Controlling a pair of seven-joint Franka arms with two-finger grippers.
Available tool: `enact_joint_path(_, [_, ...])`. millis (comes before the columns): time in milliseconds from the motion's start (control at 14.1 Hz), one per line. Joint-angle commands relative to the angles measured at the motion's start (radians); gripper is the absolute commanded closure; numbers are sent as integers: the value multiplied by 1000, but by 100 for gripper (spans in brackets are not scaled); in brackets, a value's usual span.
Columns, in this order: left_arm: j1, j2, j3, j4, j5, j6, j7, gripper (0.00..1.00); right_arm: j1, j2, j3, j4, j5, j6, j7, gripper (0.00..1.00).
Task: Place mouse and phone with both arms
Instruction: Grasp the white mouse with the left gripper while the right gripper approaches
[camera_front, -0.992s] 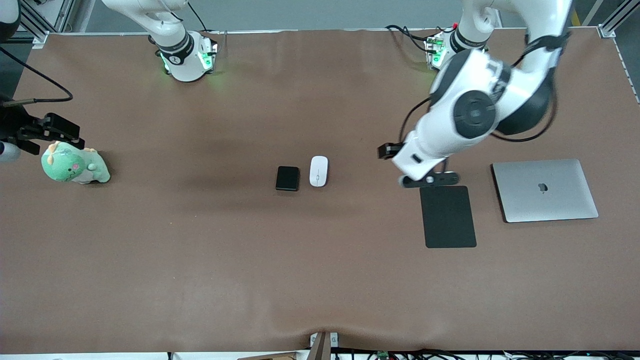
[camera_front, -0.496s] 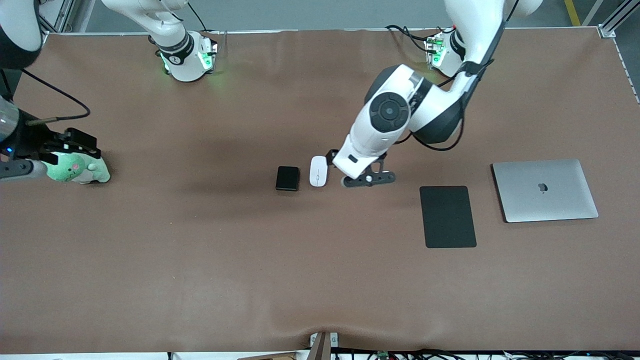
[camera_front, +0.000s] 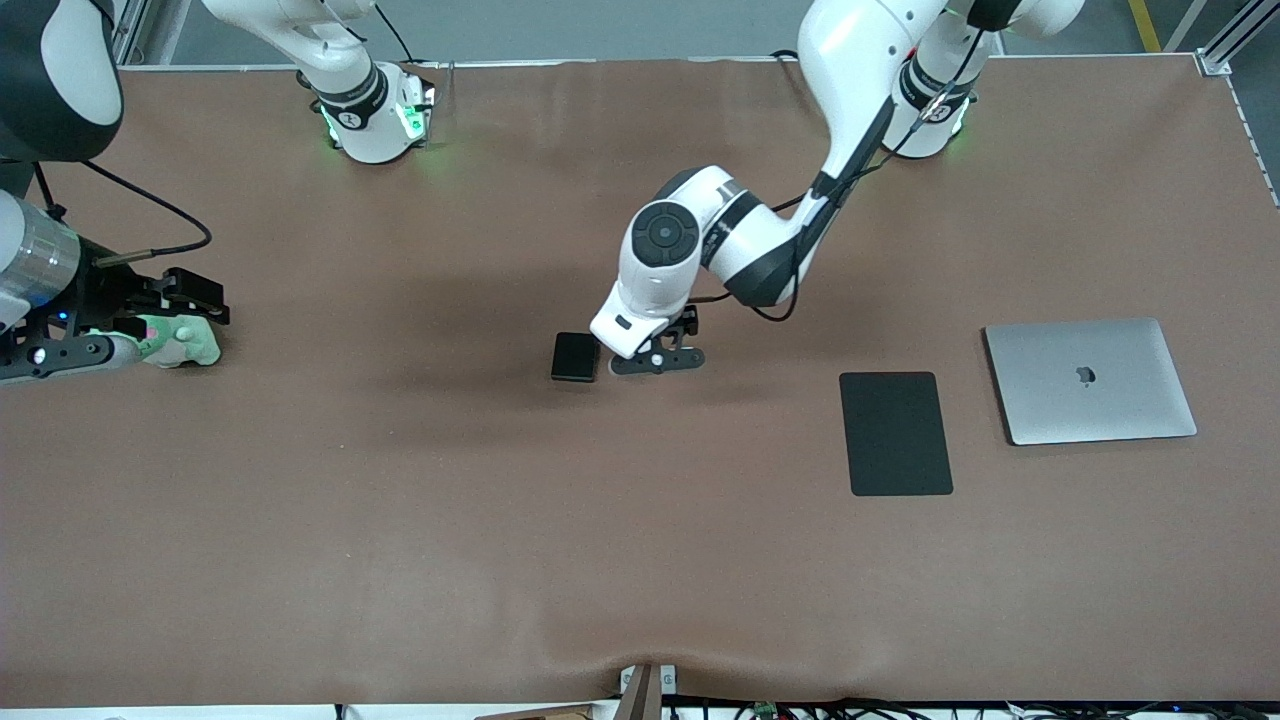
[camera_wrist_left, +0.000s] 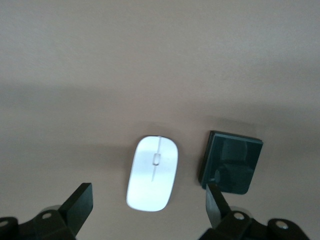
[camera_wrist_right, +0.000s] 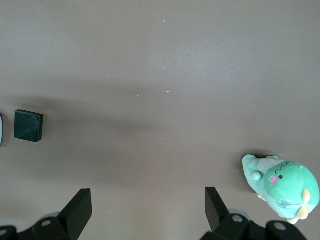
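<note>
The white mouse curves round at both ends, so the left gripper needs to pick up the mouse by its straight long sides next.
The white mouse (camera_wrist_left: 152, 173) lies on the brown table beside the black phone (camera_wrist_left: 231, 162). In the front view the left arm's hand hides the mouse, and the phone (camera_front: 575, 356) shows next to that hand. My left gripper (camera_wrist_left: 148, 206) is open and hangs well above the mouse, not touching. My left gripper also shows in the front view (camera_front: 655, 356). My right gripper (camera_front: 165, 312) is open and empty over the table at the right arm's end. In the right wrist view (camera_wrist_right: 148, 210) the phone (camera_wrist_right: 28, 125) shows far off.
A green plush toy (camera_front: 188, 343) lies under the right hand and shows in the right wrist view (camera_wrist_right: 282, 187). A flat black mouse pad (camera_front: 895, 432) and a closed silver laptop (camera_front: 1088, 380) lie toward the left arm's end.
My left arm has swung from over the mouse pad to the middle of the table and now covers the mouse. My right gripper has shifted a little over the plush toy.
</note>
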Motion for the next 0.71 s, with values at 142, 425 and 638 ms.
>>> enact_joint_path(142, [-47, 83, 14, 32, 94, 75, -39, 0, 4, 3, -2, -29, 71, -21, 91, 0])
enact_joint_path(425, [-53, 120, 12, 29, 150, 75, -27, 0, 30, -3, -2, -70, 81, -29, 194, 0])
enact_joint_path(638, [-59, 141, 11, 29, 196, 76, -13, 0, 21, -4, -2, -88, 128, -43, 206, 0])
